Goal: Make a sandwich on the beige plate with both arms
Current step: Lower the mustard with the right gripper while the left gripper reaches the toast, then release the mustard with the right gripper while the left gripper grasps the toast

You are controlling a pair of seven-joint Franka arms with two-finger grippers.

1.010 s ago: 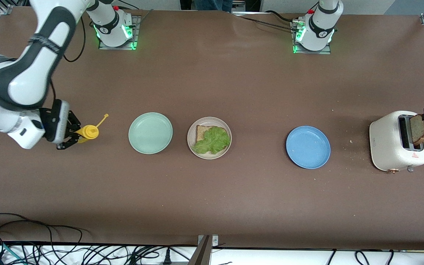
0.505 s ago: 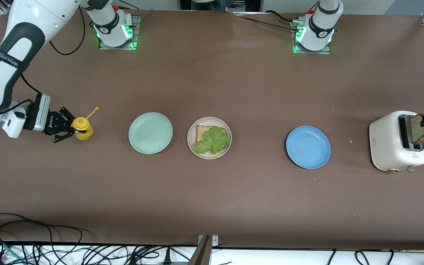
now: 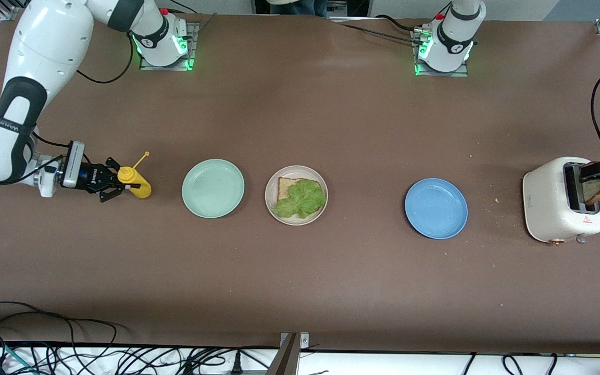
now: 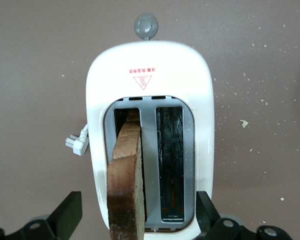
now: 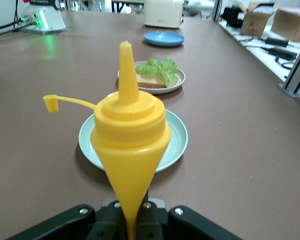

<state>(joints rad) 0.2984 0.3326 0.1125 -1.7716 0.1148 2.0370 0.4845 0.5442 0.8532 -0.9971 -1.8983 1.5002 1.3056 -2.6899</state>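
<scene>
Next, my left gripper grabs the bread slice by its raised top end (image 3: 596, 188) (image 4: 126, 202), since the toaster slot hems in the lower part of the slice.
The beige plate (image 3: 270, 194) holds one bread slice (image 3: 284, 186) with a green lettuce leaf (image 3: 301, 199) on it; they also show in the right wrist view, lettuce (image 5: 160, 67) on the plate (image 5: 178, 82). A second bread slice (image 3: 595, 192) stands in a slot of the white toaster (image 3: 547, 200). My left gripper (image 3: 598, 171) is over it, open, with the slice (image 4: 126, 180) between its spread fingers (image 4: 67, 215). My right gripper (image 3: 113, 182) is shut on a yellow squeeze bottle (image 3: 134, 185), held upright with its nozzle (image 5: 125, 60) pointing up.
The blue plate (image 3: 436, 208) lies between the beige plate and the toaster. The bottle's tethered cap (image 3: 147, 154) hangs open. Crumbs lie near the toaster. Cables run along the table edge nearest the front camera.
My left gripper has come down around the bread in the toaster. My right arm has swung lower with the yellow bottle, which is now upright.
</scene>
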